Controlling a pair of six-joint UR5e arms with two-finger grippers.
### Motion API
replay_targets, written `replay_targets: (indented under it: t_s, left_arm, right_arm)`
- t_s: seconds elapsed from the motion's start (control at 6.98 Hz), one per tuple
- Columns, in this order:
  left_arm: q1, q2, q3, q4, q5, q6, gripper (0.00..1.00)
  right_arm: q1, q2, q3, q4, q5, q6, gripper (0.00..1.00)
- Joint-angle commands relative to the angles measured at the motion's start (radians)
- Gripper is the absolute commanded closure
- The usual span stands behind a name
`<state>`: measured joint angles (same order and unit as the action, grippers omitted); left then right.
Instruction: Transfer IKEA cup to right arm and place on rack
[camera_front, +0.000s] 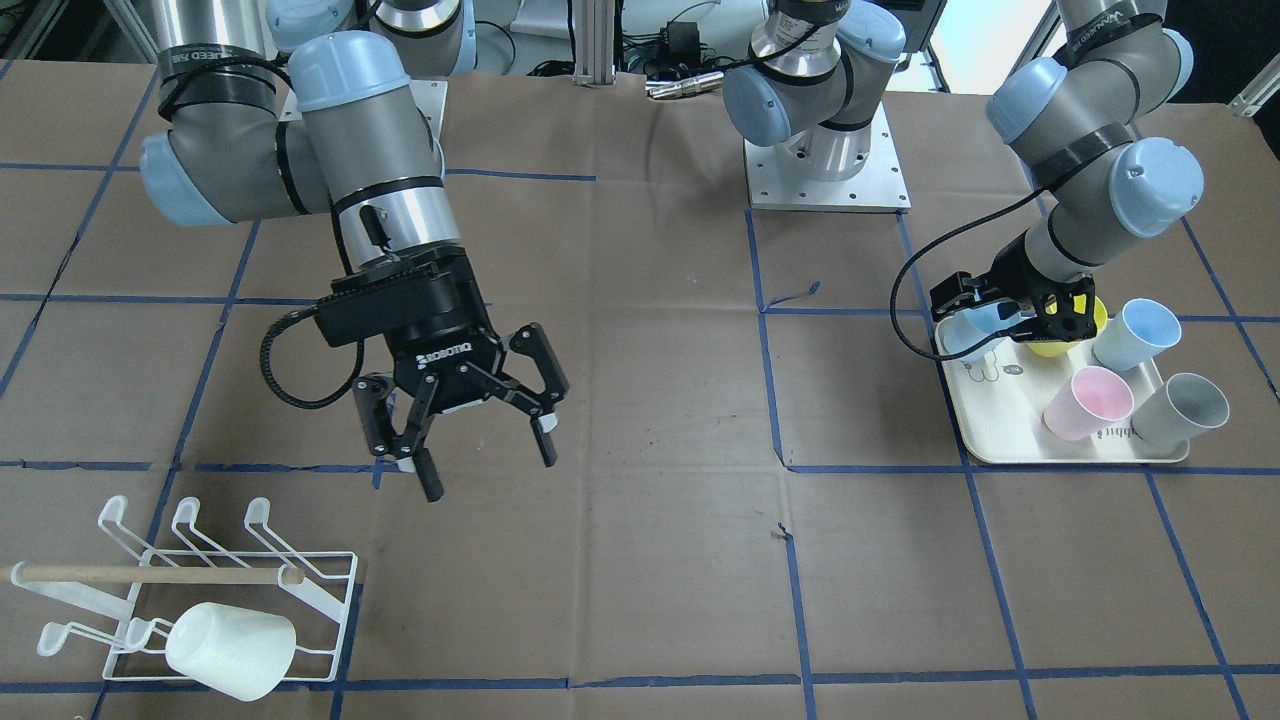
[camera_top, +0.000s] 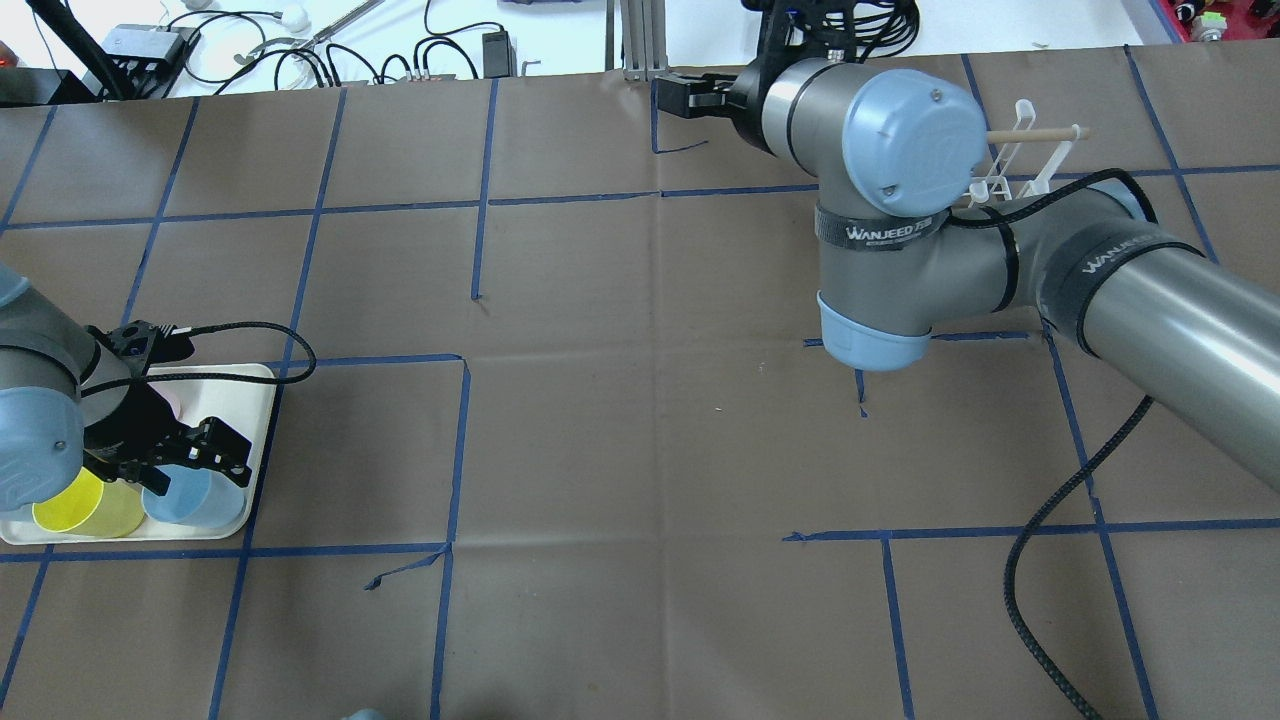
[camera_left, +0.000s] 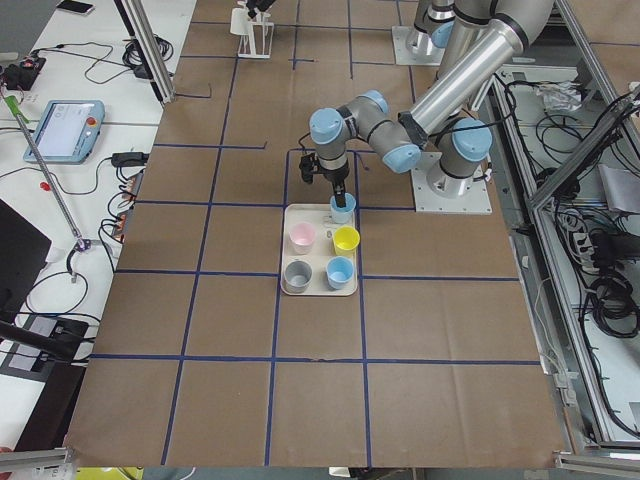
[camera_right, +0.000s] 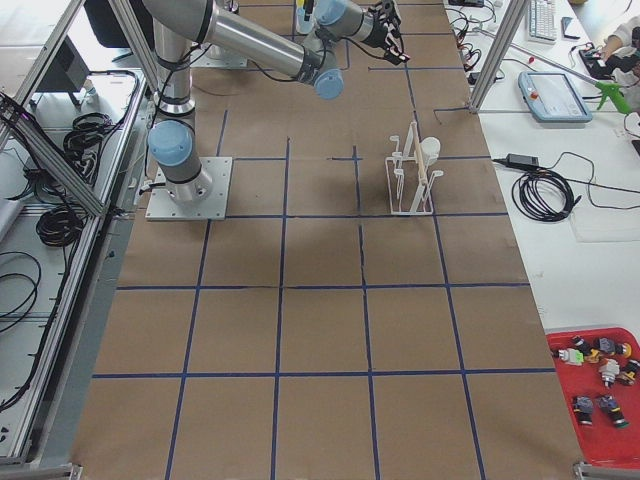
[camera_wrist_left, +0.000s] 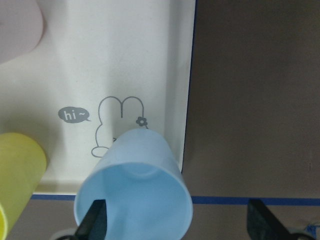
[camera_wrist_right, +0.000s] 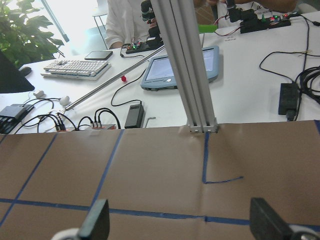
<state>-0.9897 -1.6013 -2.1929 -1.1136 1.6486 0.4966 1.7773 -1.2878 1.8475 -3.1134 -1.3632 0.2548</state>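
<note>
My left gripper grabs the light blue cup by its rim (camera_wrist_left: 190, 200) next, on the side away from the yellow cup (camera_wrist_left: 21, 172) close beside it.
A light blue IKEA cup (camera_wrist_left: 134, 189) stands mouth-up at the corner of the cream rabbit tray (camera_wrist_left: 150, 60). My left gripper (camera_wrist_left: 177, 225) is open low over it, one finger (camera_wrist_left: 94, 220) at the cup's rim and the other well clear on the far side. The same cup (camera_front: 970, 335) and left gripper (camera_front: 1010, 325) show at the tray's back corner. My right gripper (camera_front: 485, 465) hangs open and empty above the table, behind the white wire rack (camera_front: 200, 580). A white cup (camera_front: 230, 650) lies on the rack's prongs.
On the tray (camera_front: 1000, 450) there are also a yellow cup (camera_front: 1060, 340), a second light blue cup (camera_front: 1135, 335), a pink cup (camera_front: 1088, 402) and a grey cup (camera_front: 1180, 410). A wooden dowel (camera_front: 150, 574) lies across the rack. Brown paper with blue tape lines covers the table.
</note>
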Motion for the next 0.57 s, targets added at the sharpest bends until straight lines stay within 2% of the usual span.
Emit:
replay_targets:
  t_s: [0.0,0.14,0.29,0.43]
  left_arm:
    - [-0.004,-0.026,-0.013,0.008,0.008,-0.01,0.01]
    - [-0.004,-0.022,-0.014,0.006,0.014,-0.006,0.01]
    - [-0.004,-0.003,-0.015,0.005,0.016,-0.006,0.07]
    - [-0.004,-0.005,-0.011,0.003,0.017,-0.006,0.27]
  right_arm:
    - [0.031,-0.001,-0.001,-0.014,0.251,0.151,0.0]
    - [0.031,-0.001,0.004,-0.013,0.316,0.199,0.0]
    - [0.031,0.008,0.013,0.002,0.329,0.283,0.0]
    - [0.031,0.016,0.015,0.005,0.389,0.369,0.0]
